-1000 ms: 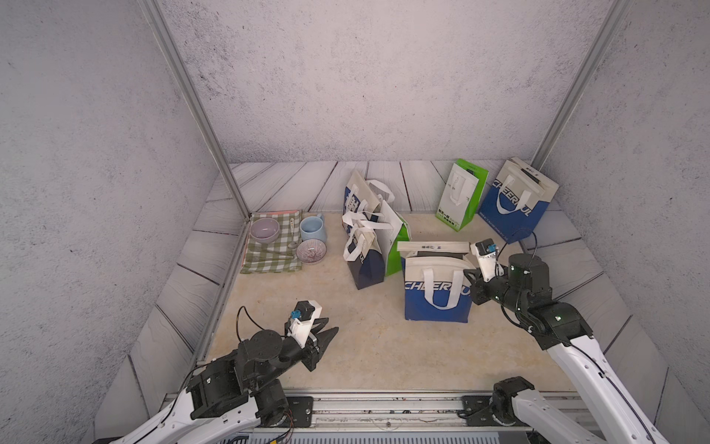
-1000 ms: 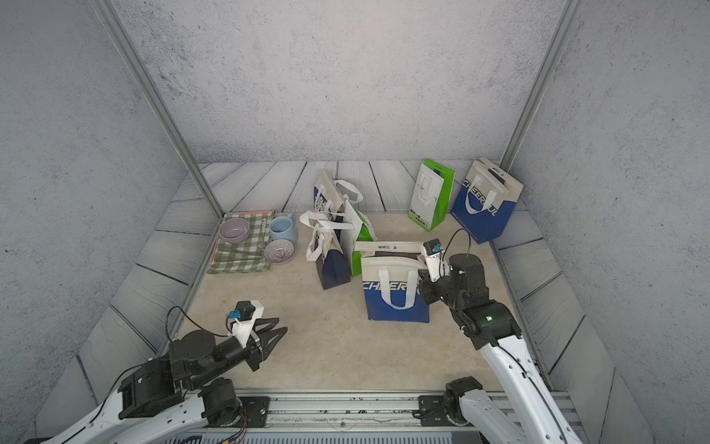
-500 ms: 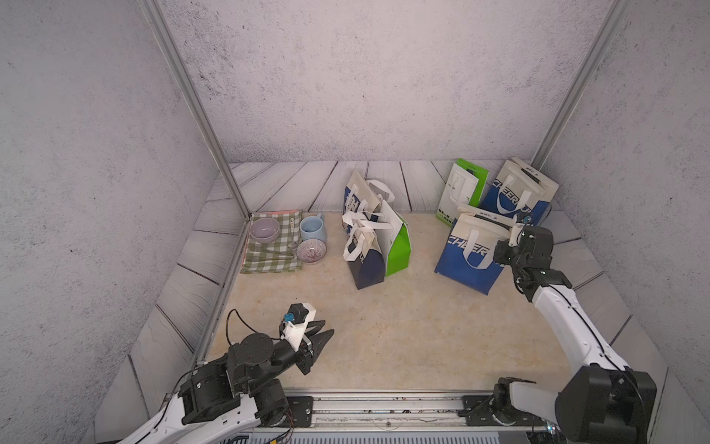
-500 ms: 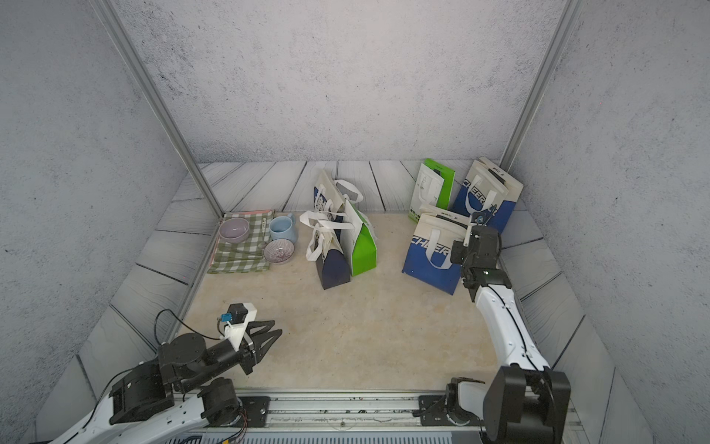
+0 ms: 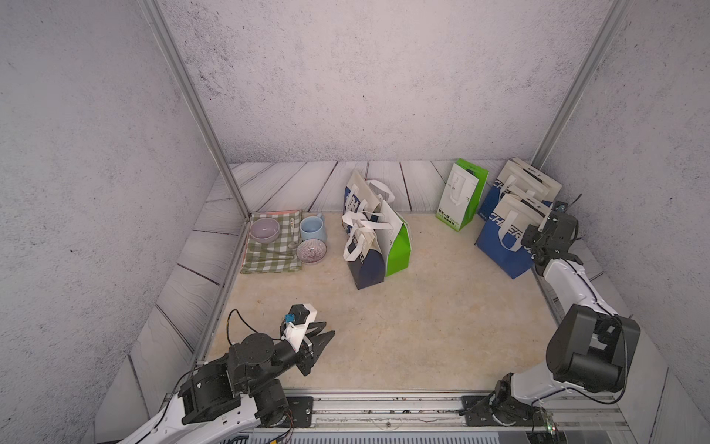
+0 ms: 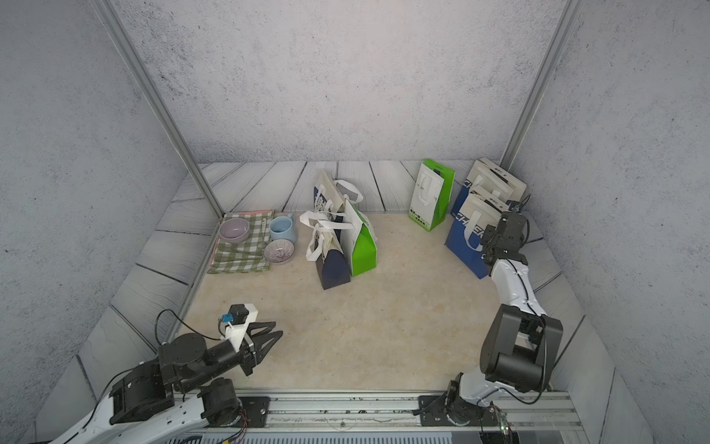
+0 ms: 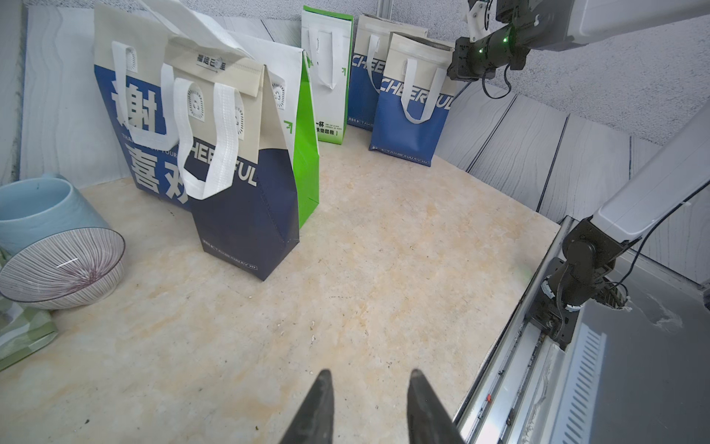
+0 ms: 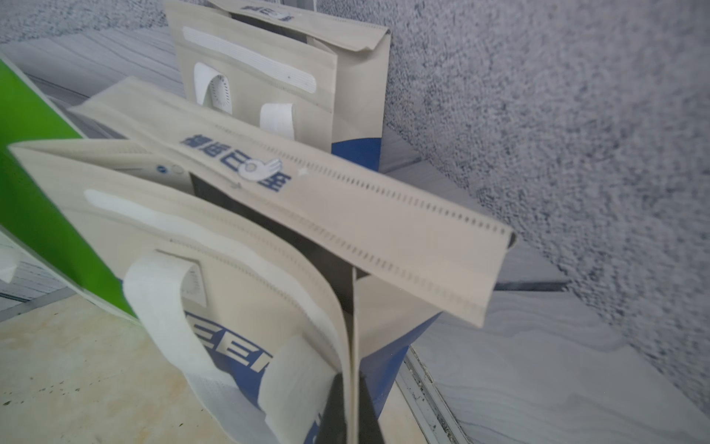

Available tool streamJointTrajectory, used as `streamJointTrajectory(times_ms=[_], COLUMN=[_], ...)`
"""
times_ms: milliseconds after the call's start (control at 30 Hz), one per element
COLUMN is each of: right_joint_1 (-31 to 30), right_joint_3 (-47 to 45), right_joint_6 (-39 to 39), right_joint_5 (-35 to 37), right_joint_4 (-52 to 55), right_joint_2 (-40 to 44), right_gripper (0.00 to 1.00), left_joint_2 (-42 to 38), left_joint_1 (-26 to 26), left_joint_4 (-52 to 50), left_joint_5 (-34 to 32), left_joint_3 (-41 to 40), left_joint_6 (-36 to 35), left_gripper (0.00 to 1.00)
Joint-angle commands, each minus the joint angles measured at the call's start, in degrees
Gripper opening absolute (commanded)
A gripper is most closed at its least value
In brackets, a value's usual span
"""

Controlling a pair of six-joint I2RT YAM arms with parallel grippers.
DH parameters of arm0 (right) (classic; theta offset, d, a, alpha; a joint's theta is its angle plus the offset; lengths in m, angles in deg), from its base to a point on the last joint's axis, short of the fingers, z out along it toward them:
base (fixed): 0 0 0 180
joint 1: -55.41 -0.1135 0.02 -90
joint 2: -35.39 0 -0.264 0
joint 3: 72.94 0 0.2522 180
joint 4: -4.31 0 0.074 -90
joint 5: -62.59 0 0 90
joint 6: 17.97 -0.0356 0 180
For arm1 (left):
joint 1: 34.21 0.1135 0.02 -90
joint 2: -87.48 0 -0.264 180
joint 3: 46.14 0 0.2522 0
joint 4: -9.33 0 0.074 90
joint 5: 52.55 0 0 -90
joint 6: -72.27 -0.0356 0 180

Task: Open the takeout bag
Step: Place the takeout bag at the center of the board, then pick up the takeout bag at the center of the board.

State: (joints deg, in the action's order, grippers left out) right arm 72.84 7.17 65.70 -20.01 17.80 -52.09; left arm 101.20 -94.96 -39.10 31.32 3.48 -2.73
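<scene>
The blue lower edge touches the tabletop below the pinched beige panel, so it is now time for my right gripper to let go of the takeout bag.
The takeout bag point(image 5: 501, 240) point(image 6: 465, 240), blue below and beige above with white handles, stands at the back right of the table, tilted against a like bag behind it. My right gripper point(image 5: 532, 246) point(image 6: 487, 242) is shut on its near side edge. In the right wrist view the fingers point(image 8: 338, 403) pinch a thin beige panel of the takeout bag point(image 8: 246, 238); the top flap point(image 8: 365, 215) stands lifted, with dark inside showing beneath it. My left gripper point(image 5: 326, 338) point(image 7: 370, 374) hovers open and empty over the front left of the table.
A second blue bag point(image 5: 532, 180) and a green and white bag point(image 5: 461, 194) stand at the back right. A cluster of bags point(image 5: 370, 238) fills the middle back. One bowl sits on a checked cloth point(image 5: 269, 257) at the left, with a blue mug point(image 5: 312, 227) and a second bowl beside it.
My right gripper has carried the takeout bag from the middle of the table to the back right, beside the other blue bag. The left arm has drawn back a little.
</scene>
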Motion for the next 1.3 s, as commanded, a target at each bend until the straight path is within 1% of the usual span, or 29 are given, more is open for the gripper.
streamJointTrajectory(times_ms=[0,100,133,200,233,267,333,400,467,500,567,633,700,733,867,933,1000,1067,1133,1200,1267], right_joint_1=[-0.3,-0.3,-0.3,-0.3,-0.3,-0.3,-0.5,-0.9,-2.3,-3.7,-7.9,-12.2,-17.7,-20.1,-29.8,-35.1,-40.2,-45.5,-49.4,-50.7,-51.0], right_joint_3=[2.1,1.5,1.4,1.2,1.1,0.6,-1.2,-3.8,-7.0,-8.6,-13.0,-16.2,-18.8,-19.0,-20.2,-21.2,-21.0,-18.4,-15.5,-12.2,-7.8], right_joint_6=[-1.9,-2.2,-2.6,-4.2,-5.0,-5.7,-7.9,-12.0,-16.0,-16.8,-19.8,-20.3,-18.6,-17.8,-16.6,-15.1,-12.3,-8.8,-4.4,-1.7,0.7], right_joint_5=[-2.8,-2.4,-1.9,-1.6,-2.1,-3.0,-4.6,-6.7,-10.6,-12.7,-15.5,-17.4,-19.6,-20.4,-20.9,-20.5,-20.7,-20.4,-18.8,-19.6,-19.2], right_joint_4=[-1.4,-1.4,-1.1,0.1,0.9,1.6,2.6,3.9,4.8,4.8,4.3,3.8,2.5,3.5,4.6,2.3,0.7,0.7,0.0,-0.9,0.6], right_joint_2=[1.2,2.8,3.3,4.8,5.5,6.6,9.7,13.9,17.6,19.3,22.9,26.6,30.2,31.7,34.9,34.2,31.2,26.8,22.5,17.2,12.1], right_gripper=[0.08,0.2,0.26,0.53,0.6,0.62,0.64,0.65,0.65,0.65,0.65,0.65,0.65,0.65,0.65,0.66,0.66,0.67,0.68,0.67,0.65], left_joint_2=[0.7,0.4,0.3,0.2,0.2,0.1,0.1,0.2,0.2,0.2,0.3,0.5,0.9,1.0,1.6,1.8,2.1,2.3,2.3,2.1,2.0], left_joint_1=[0.1,0.1,0.1,0.1,0.0,0.1,0.1,0.1,0.1,0.0,0.0,0.1,0.1,0.1,0.1,0.1,0.1,0.1,0.1,0.0,0.1], left_joint_4=[-0.7,-0.7,-0.6,-0.7,-0.8,-0.8,-0.8,-0.8,-0.8,-0.8,-1.0,-0.9,-0.9,-1.0,-1.1,-1.1,-1.2,-1.5,-2.0,-2.0,-2.2], left_joint_5=[0.4,0.2,0.2,0.0,-0.1,-0.1,-0.3,-0.4,-0.7,-0.8,-1.4,-1.5,-1.8,-2.2,-3.5,-4.4,-5.3,-6.3,-7.0,-7.5,-7.9], left_joint_3=[1.0,0.9,0.9,0.9,0.8,0.8,0.8,0.8,0.8,0.8,0.8,0.8,0.7,0.7,0.8,0.8,0.9,1.0,1.1,0.9,0.9], left_joint_6=[-0.6,-0.6,-0.6,-0.6,-0.5,-0.5,-0.4,-0.3,-0.3,-0.3,-0.3,-0.2,-0.1,0.0,0.3,0.4,0.3,0.4,0.7,0.9,0.9], left_gripper=[0.34,0.34,0.34,0.34,0.34,0.34,0.34,0.34,0.34,0.34,0.34,0.34,0.35,0.35,0.37,0.39,0.4,0.4,0.4,0.4,0.4])
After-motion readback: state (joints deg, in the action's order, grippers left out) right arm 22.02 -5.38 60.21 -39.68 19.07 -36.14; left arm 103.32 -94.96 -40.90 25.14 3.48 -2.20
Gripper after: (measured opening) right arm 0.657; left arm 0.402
